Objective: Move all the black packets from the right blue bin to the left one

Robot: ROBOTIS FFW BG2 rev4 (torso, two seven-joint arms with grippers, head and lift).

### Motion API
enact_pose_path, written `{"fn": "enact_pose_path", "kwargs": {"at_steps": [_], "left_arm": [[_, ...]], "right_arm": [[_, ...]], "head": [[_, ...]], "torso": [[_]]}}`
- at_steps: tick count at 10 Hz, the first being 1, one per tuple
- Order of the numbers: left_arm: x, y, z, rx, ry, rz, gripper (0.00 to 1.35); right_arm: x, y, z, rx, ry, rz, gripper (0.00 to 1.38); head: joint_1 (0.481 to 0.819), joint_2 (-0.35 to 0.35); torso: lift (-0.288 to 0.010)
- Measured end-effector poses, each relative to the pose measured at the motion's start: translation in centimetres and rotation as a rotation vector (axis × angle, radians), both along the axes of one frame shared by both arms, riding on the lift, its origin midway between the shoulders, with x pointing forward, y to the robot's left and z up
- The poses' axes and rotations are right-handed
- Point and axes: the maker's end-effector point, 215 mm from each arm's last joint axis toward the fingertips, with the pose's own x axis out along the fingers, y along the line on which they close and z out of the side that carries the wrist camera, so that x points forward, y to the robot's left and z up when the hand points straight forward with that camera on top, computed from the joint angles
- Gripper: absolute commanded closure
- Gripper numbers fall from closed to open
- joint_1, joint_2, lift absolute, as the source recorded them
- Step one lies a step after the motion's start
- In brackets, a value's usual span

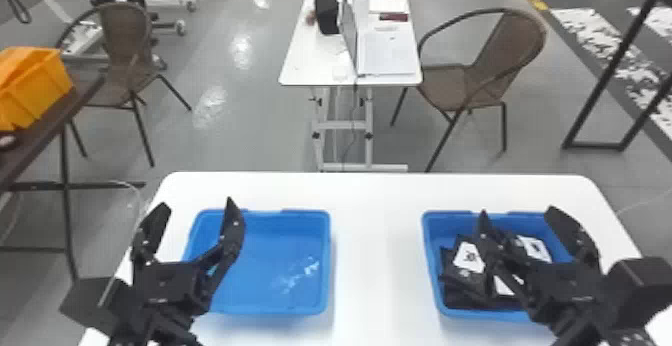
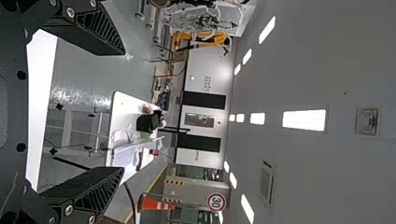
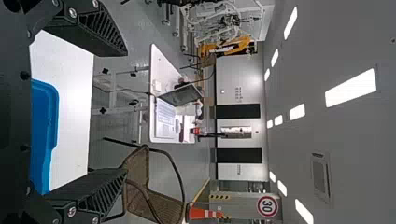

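The black packet needs to go across into the empty blue bin (image 1: 275,267), so my right gripper will grab the packet by its end next.
In the head view my left gripper (image 1: 197,215) stands open over the left part of the left blue bin (image 1: 324,270), which holds no packets. My right gripper (image 1: 517,215) is open above the right blue bin (image 1: 429,240). Several black packets (image 1: 467,277) with white labels lie piled in that bin, partly covered by the right gripper's finger and arm. The left wrist view has the left gripper (image 2: 123,112) with its fingers wide apart and nothing between them. In the right wrist view the right gripper (image 3: 127,112) is likewise spread and holds nothing, with the right bin's rim (image 3: 53,116) beside it.
Both bins stand on a white table (image 1: 375,250) with a gap between them. Beyond it are a second white table (image 1: 300,70) with a laptop (image 1: 385,52), and two brown chairs. An orange bin (image 1: 37,87) sits on a dark table at the left.
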Motion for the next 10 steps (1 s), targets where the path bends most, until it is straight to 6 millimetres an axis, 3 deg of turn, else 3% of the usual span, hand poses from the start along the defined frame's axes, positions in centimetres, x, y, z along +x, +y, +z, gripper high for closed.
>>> {"fn": "enact_pose_path", "kwargs": {"at_steps": [3,7,10], "left_arm": [[0.0,0.0,-0.2,-0.005,0.004,0.0,0.15],[0.0,-0.2,-0.2,-0.022,0.007,-0.005,0.15],[0.2,-0.7,-0.4,-0.035,0.003,-0.037,0.15]], "right_arm": [[0.0,-0.3,-0.7,-0.015,0.024,-0.014,0.14],[-0.7,-3.6,-7.8,0.069,0.17,-0.084,0.14],[0.6,-4.7,-12.9,0.055,0.264,-0.05,0.14]], "head": [[0.695,0.055],[0.695,0.014],[0.695,-0.013]], "torso": [[0.0],[0.0],[0.0]]}}
